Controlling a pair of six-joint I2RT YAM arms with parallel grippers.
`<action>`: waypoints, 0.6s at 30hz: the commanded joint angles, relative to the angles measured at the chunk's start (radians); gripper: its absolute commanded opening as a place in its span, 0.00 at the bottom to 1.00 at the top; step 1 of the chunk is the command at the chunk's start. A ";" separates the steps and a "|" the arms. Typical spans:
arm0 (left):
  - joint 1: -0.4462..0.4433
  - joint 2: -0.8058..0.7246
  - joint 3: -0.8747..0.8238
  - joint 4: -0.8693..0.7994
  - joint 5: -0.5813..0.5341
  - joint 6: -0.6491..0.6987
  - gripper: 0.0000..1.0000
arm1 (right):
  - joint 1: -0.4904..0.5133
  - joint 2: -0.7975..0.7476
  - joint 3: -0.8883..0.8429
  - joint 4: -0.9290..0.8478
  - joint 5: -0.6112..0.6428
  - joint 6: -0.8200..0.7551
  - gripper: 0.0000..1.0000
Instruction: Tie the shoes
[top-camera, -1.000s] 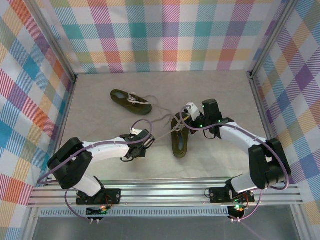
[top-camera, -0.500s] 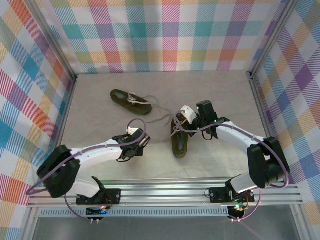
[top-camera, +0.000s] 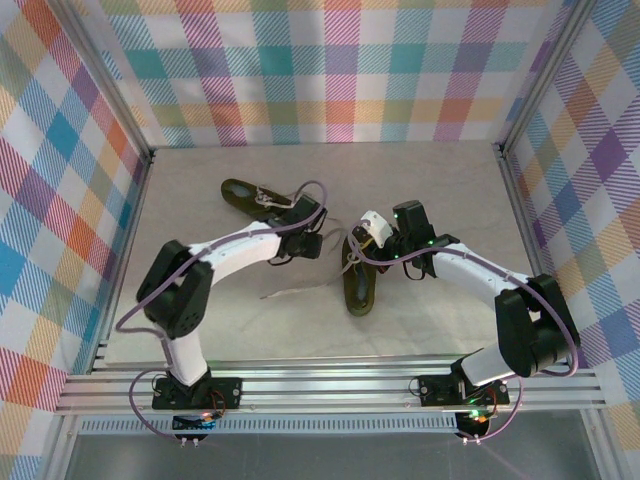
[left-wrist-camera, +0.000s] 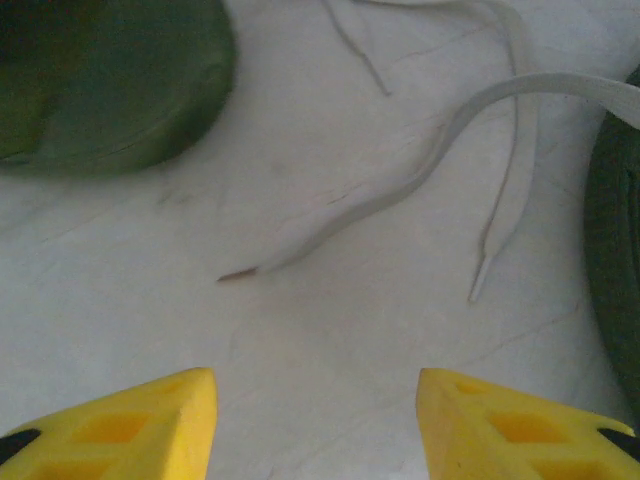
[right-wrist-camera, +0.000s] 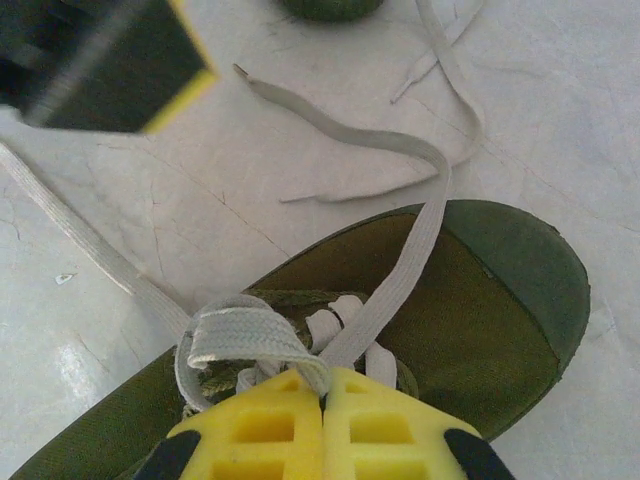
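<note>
I will next use my left gripper to grab the near shoe by its loose lace, close to the lace's tip. That leaves the lace's length free to cross the near shoe.
Two dark olive-green shoes lie on the table: the far one and the near one, each with cream laces. My right gripper is over the near shoe, shut on a loop of its lace. My left gripper hovers between the two shoes, open with nothing between its yellow fingertips. A loose lace end lies on the table just ahead of it. The far shoe's toe is at the upper left of the left wrist view.
Another lace strand trails across the table toward the front left of the near shoe. Checked walls and metal frame posts enclose the table. The left gripper's finger shows close in the right wrist view.
My left gripper opened, let go of the lace and swung from the front of the table back to between the shoes. The right gripper shifted slightly left, still shut on the loop.
</note>
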 joint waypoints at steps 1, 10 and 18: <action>0.014 0.093 0.105 -0.081 0.050 0.128 0.55 | 0.007 -0.029 0.001 0.010 -0.037 0.014 0.00; 0.043 0.257 0.297 -0.152 0.046 0.243 0.57 | 0.007 -0.028 -0.002 0.011 -0.046 0.017 0.00; 0.062 0.353 0.389 -0.201 0.074 0.306 0.61 | 0.007 -0.025 0.002 0.008 -0.052 0.018 0.00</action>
